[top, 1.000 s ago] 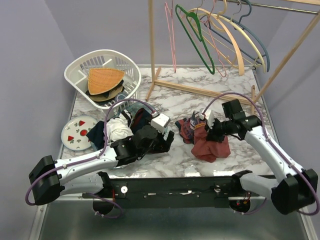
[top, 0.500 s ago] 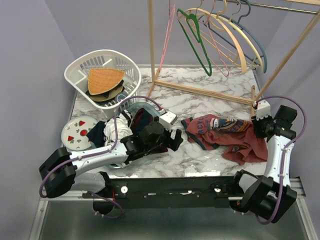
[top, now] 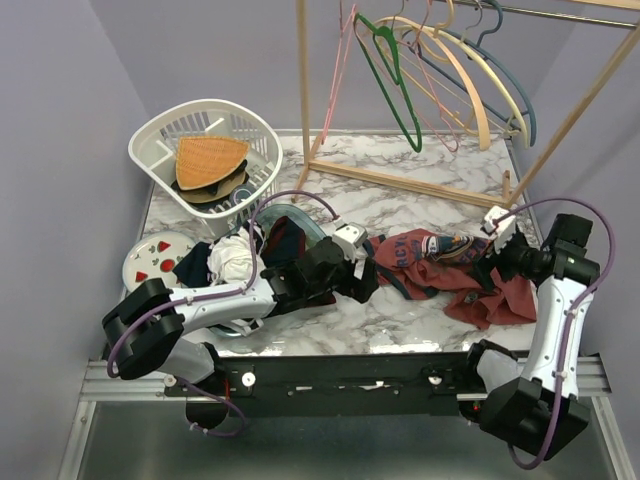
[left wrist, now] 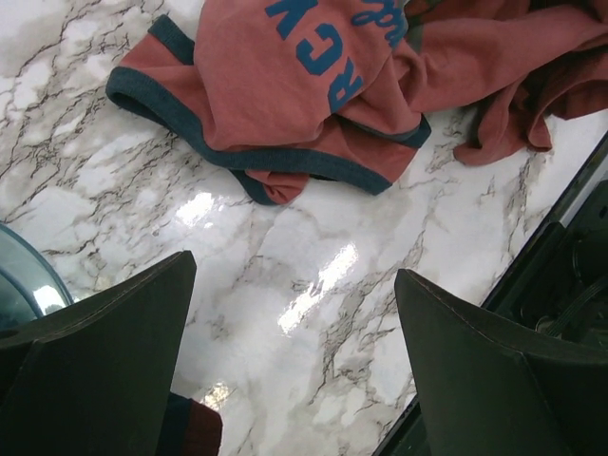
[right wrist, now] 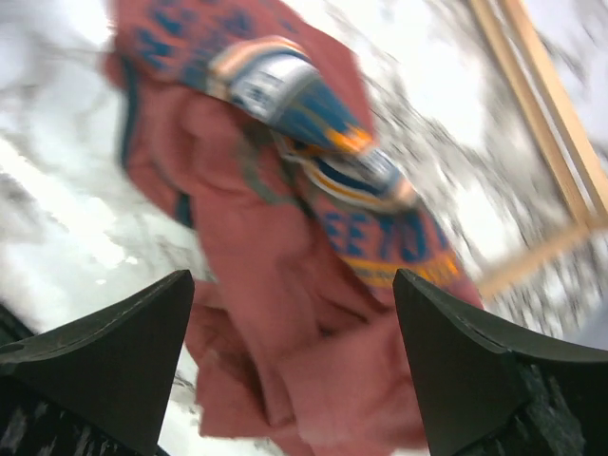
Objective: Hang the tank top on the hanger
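The tank top should be grabbed next by its navy-trimmed edge (top: 413,293) (right wrist: 131,150) with my right gripper. That leaves trim for my left gripper, to spread the tank top for hanging.
The maroon tank top (top: 450,275) with navy trim lies crumpled and stretched across the right half of the marble table. The left wrist view shows its navy-trimmed edge (left wrist: 313,85) just beyond my fingers. My left gripper (top: 368,280) is open over bare marble (left wrist: 294,361), close to the shirt's left end. My right gripper (top: 488,268) hangs open above the shirt's right part. In the blurred right wrist view, maroon fabric (right wrist: 285,285) lies under the gap of the right gripper (right wrist: 294,370), not clamped. The slate-blue hanger (top: 531,112) hangs on the rail at the back right.
A wooden rack frame (top: 400,180) stands across the back, carrying a green hanger (top: 385,85) and cream hangers (top: 470,85). A white basket (top: 160,165) holding hats sits back left. A strawberry plate (top: 155,265) and a pile of clothes (top: 240,255) lie behind my left arm.
My right gripper dragged the tank top rightward, spreading it out, then opened and let it go. My left arm has reached right toward the shirt's left end.
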Motion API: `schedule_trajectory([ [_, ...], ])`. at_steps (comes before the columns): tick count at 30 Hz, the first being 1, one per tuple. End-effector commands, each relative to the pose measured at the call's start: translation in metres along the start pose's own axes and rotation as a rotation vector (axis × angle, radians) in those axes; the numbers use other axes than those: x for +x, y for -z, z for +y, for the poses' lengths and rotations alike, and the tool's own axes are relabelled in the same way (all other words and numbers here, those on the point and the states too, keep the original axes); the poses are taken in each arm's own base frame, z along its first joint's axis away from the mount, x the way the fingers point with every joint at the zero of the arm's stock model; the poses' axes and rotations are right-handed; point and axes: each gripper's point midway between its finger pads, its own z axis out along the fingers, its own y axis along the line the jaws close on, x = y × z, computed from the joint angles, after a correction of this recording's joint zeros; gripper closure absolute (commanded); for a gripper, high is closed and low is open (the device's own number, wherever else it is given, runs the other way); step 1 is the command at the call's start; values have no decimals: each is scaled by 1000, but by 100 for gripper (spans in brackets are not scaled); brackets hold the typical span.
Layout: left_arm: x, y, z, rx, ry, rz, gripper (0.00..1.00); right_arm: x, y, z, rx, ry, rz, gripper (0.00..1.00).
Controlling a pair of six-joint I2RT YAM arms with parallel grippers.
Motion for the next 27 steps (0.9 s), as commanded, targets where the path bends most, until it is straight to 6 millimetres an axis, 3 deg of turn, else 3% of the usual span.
schedule_trajectory([
  [1, -24, -6, -5, -8, 13, -55, 1, -31, -14, 84, -346, 169, -222, 5],
  [2, -24, -7, -4, -8, 14, -54, 1, -36, -21, 83, -343, 223, -238, 5],
  [4, -25, -9, -5, -5, 20, -52, 2, -44, -32, 104, -418, 264, -245, 5],
  [5, -25, -9, -5, -2, 27, -51, 2, -48, -40, 102, -406, 309, -249, 5],
  [6, -23, -9, -7, 10, 31, -45, 2, -54, -45, 115, -460, 314, -248, 5],
  [8, -19, -7, -8, 20, 45, -42, 3, -67, -55, 111, -450, 371, -242, 6],
  [9, -18, -6, -8, 21, 48, -41, 4, -72, -62, 124, -500, 387, -228, 7],
  [11, -17, 0, -6, 17, 56, -45, 5, -80, -76, 121, -467, 443, -199, 8],
  [12, -18, 2, -5, 11, 60, -51, 5, -90, -81, 131, -485, 472, -202, 9],
  [16, -28, 26, 7, -42, 49, -104, 5, -113, -113, 123, -416, 460, -182, 19],
  [19, -33, 45, 23, -122, 20, -130, 5, -138, -123, 113, -367, 412, -198, 27],
  [23, -33, 67, 43, -214, -3, -134, 5, -137, -149, 114, -342, 389, -134, 28],
  [27, -31, 85, 59, -284, 3, -156, 5, -123, -185, 135, -364, 340, -12, 29],
])
